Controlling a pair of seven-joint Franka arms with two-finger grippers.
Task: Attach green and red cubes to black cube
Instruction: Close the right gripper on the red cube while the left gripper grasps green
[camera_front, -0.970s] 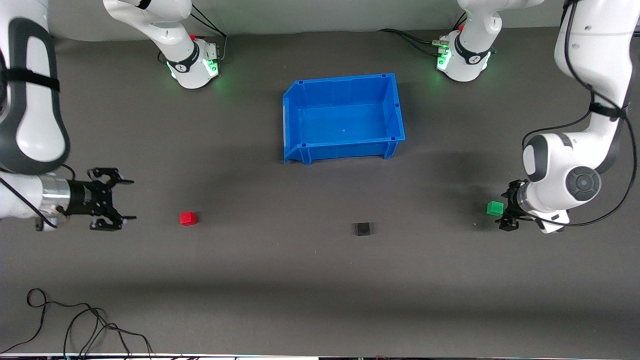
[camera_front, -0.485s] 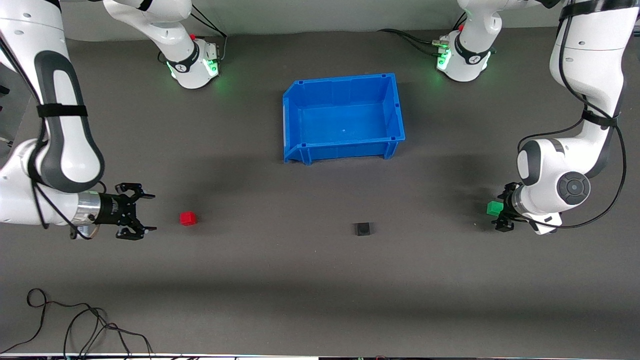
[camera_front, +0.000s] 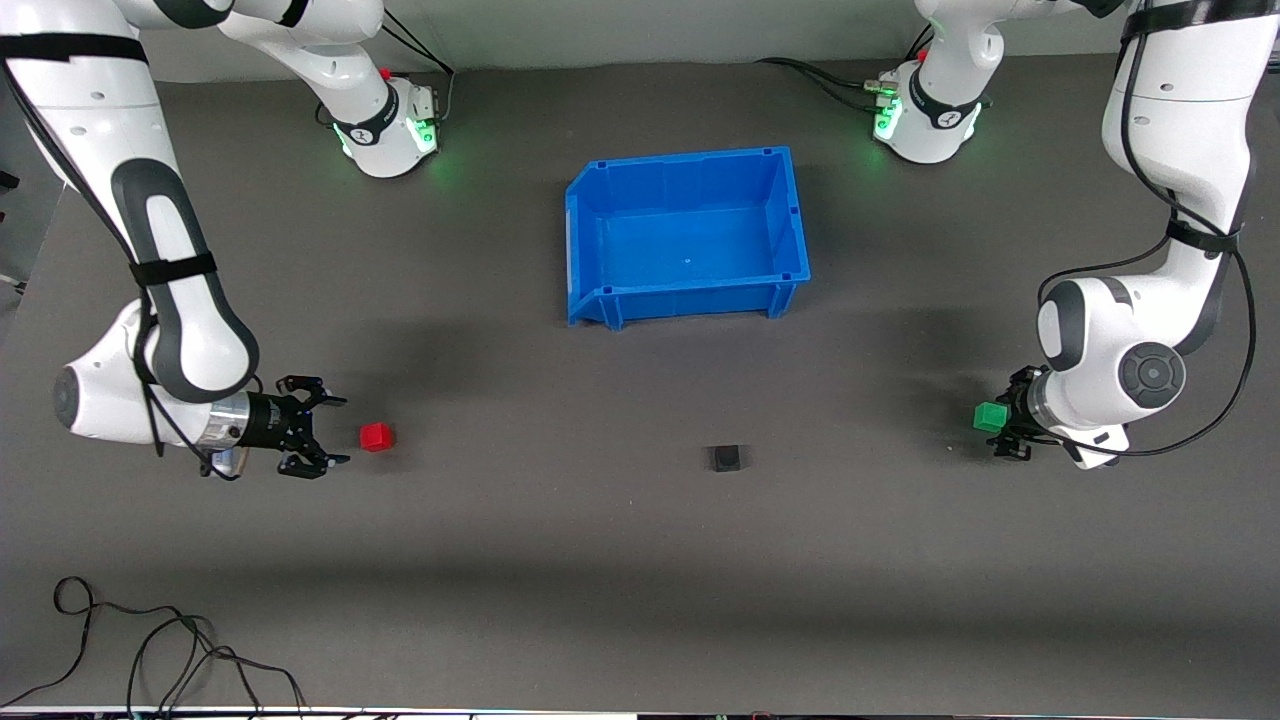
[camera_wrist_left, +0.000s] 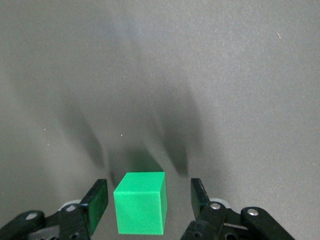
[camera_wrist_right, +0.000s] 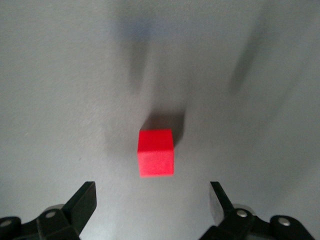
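I need to lower my right gripper about 5 cm before it closes, as my fingers are still too high above the red cube (camera_front: 375, 439) (camera_wrist_right: 156, 172) and would miss now.
The green cube (camera_front: 989, 417) sits on the dark table at the left arm's end. My left gripper (camera_front: 1004, 430) is low at it; in the left wrist view the green cube (camera_wrist_left: 140, 202) lies between the open fingers (camera_wrist_left: 95, 200), with a gap on each side. The red cube (camera_front: 377, 437) sits toward the right arm's end. My right gripper (camera_front: 335, 432) is open and still high above it; in the right wrist view the red cube (camera_wrist_right: 156, 152) lies just ahead of the gripper (camera_wrist_right: 152, 192), outside the fingertips. The black cube (camera_front: 726, 458) sits alone between the two coloured cubes.
An empty blue bin (camera_front: 686, 160) stands mid-table, farther from the front camera than the cubes. Loose black cables (camera_front: 150, 650) lie at the table's near edge toward the right arm's end. Both arm bases stand along the top.
My right gripper has moved over the table toward the red cube and is now just short of it. My left gripper has edged slightly onto the green cube. The cubes have not moved.
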